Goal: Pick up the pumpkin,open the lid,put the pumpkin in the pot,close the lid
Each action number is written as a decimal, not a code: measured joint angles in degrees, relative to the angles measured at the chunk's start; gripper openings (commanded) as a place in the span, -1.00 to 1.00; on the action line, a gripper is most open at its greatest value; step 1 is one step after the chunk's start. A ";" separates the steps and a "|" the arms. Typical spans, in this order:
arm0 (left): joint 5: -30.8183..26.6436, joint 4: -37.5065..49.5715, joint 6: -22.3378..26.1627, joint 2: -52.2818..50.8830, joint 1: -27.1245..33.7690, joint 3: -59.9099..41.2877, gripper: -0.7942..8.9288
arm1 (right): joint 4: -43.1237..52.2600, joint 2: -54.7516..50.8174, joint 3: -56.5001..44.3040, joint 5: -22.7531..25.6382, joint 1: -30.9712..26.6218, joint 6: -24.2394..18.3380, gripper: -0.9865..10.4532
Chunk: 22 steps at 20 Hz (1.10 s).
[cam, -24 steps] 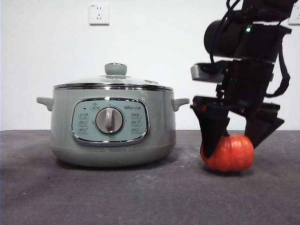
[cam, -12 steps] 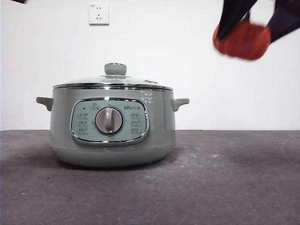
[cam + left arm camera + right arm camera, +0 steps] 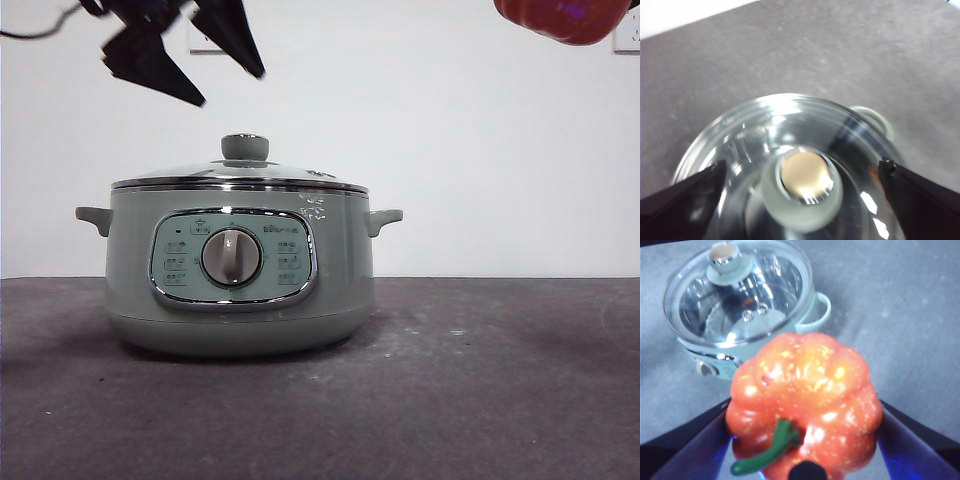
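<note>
The glass lid is wider than the open fingers, so the robot's left gripper should next grab the lid by its narrow round knob [image 3: 245,149] to open it.
The sage-green pot [image 3: 240,280] stands on the dark table with its glass lid [image 3: 240,178] on; the round knob [image 3: 245,147] is on top. My left gripper [image 3: 185,60] is open and hangs above the lid at the upper left of the front view. In the left wrist view the jaws stand wide on either side of the knob [image 3: 802,189], above it and apart from it. My right gripper [image 3: 802,440] is shut on the orange-red pumpkin [image 3: 802,405] with a green stem. The pumpkin [image 3: 565,18] is held high at the top right, well above the table. The pot [image 3: 745,305] also shows in the right wrist view.
A white wall socket [image 3: 205,38] is on the wall behind, partly covered by the left gripper. The dark table [image 3: 480,400] stretches to the right of the pot.
The right gripper lifted the pumpkin from the table beside the pot up to the top right edge. The left gripper has come into view above the lid.
</note>
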 measured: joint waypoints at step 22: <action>-4.22 0.17 2.01 7.06 -2.93 0.09 -0.85 | -0.28 0.02 0.00 0.02 0.00 0.00 -0.84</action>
